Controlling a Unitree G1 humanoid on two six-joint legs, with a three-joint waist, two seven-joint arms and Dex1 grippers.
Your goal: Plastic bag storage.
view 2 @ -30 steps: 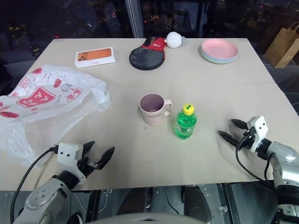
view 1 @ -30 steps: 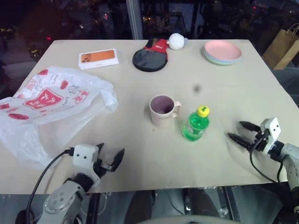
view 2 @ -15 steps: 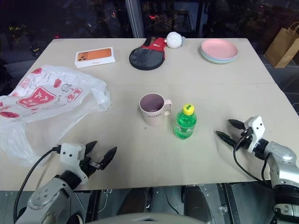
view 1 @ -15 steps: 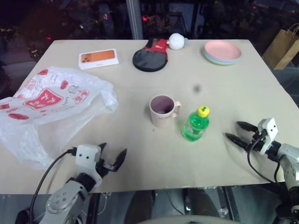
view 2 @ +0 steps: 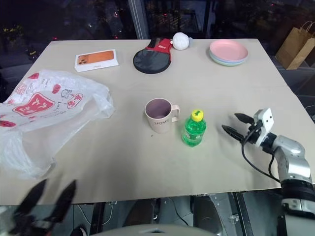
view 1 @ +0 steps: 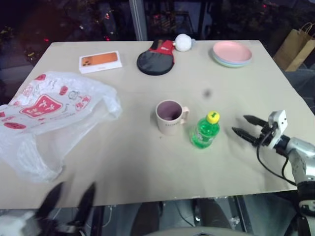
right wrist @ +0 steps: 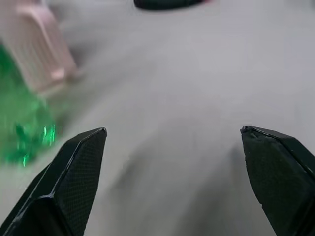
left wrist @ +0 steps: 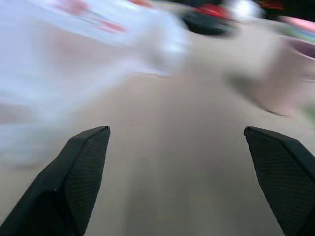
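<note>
I need to pinch the bag by the edge of its opening (view 1: 104, 101) with my left gripper next, because the plastic bag (view 1: 49, 110) is lying slack across the table.
The plastic bag (view 1: 49, 110), a large crinkly translucent white bag with red print, lies spread on the left side of the table. My left gripper (view 1: 75, 187) is open and blurred, hanging at the table's near edge, below and nearer than the bag and apart from it. The left wrist view shows its two fingers (left wrist: 81, 172) wide apart, with the bag (left wrist: 74, 54) ahead of them. On the table's right side my right gripper (view 1: 239, 124) stands open and empty, just right of the green bottle (view 1: 205, 132).
A pink mug (view 1: 169, 117) stands at the centre, next to the green bottle. At the back are an orange box (view 1: 100, 61), a black and red paddle (view 1: 156, 59), a white ball (view 1: 183, 42) and stacked plates (view 1: 232, 53). A brown paper bag (view 1: 295, 46) stands off the table, far right.
My left gripper has pulled back off the table surface to its near edge. My right gripper has edged closer to the green bottle. The bag has not moved.
</note>
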